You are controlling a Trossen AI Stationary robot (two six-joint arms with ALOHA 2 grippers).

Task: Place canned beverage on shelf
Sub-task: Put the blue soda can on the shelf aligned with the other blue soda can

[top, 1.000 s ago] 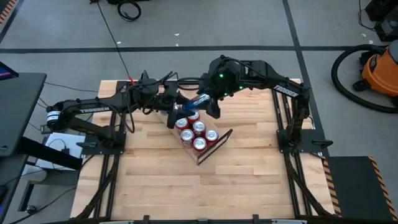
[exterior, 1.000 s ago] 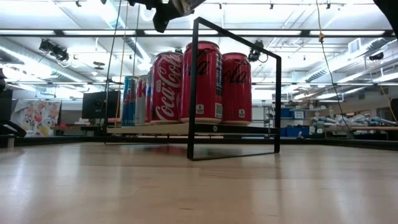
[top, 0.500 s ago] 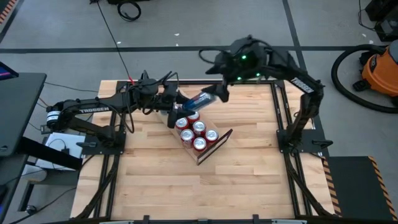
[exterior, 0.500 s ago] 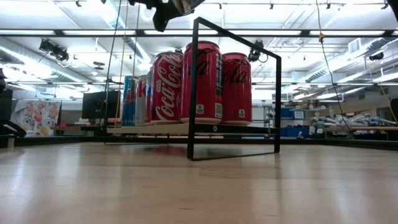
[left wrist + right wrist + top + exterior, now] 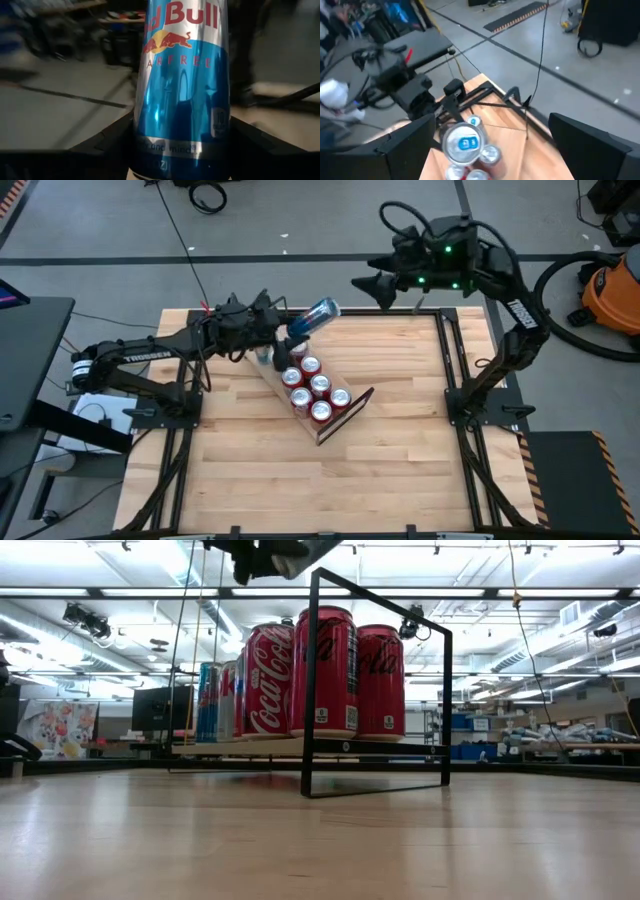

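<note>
My right gripper needs to reach the Red Bull can and grab it by its upper sides, so the Red Bull can's bottom stays free to stand on the shelf [image 5: 510, 140].
My left gripper [image 5: 290, 332] is shut on a blue and silver Red Bull can [image 5: 318, 312], held in the air over the far-left end of the shelf [image 5: 352, 408]. The shelf is a light-wood plank with black wire end frames [image 5: 375, 690]. Several red Coca-Cola cans [image 5: 317, 390] stand on it in two rows, with blue and silver cans [image 5: 208, 700] behind them in the low view. My right gripper [image 5: 362, 283] is open and empty, high over the table's far edge, right of the can. My left gripper pinches the Red Bull can near its bottom end [image 5: 180, 150], one finger [image 5: 112, 145] on each side. The fingers come from the table's left, slanting up. The can sticks out ahead along them, tilted, its top [image 5: 465, 142] toward the right, clear of the shelf.
The wooden table [image 5: 400, 470] has bare surface on the near side and to the right of the shelf. Black arm frames [image 5: 470, 405] stand at its left and right edges. An orange vacuum [image 5: 610, 295] stands on the floor beyond the right side.
My right gripper has left the Red Bull can and gone up and toward the table's far right corner. My left gripper, still shut on the can, has lifted it a little and carried it toward the far edge, higher above the shelf's cans.
</note>
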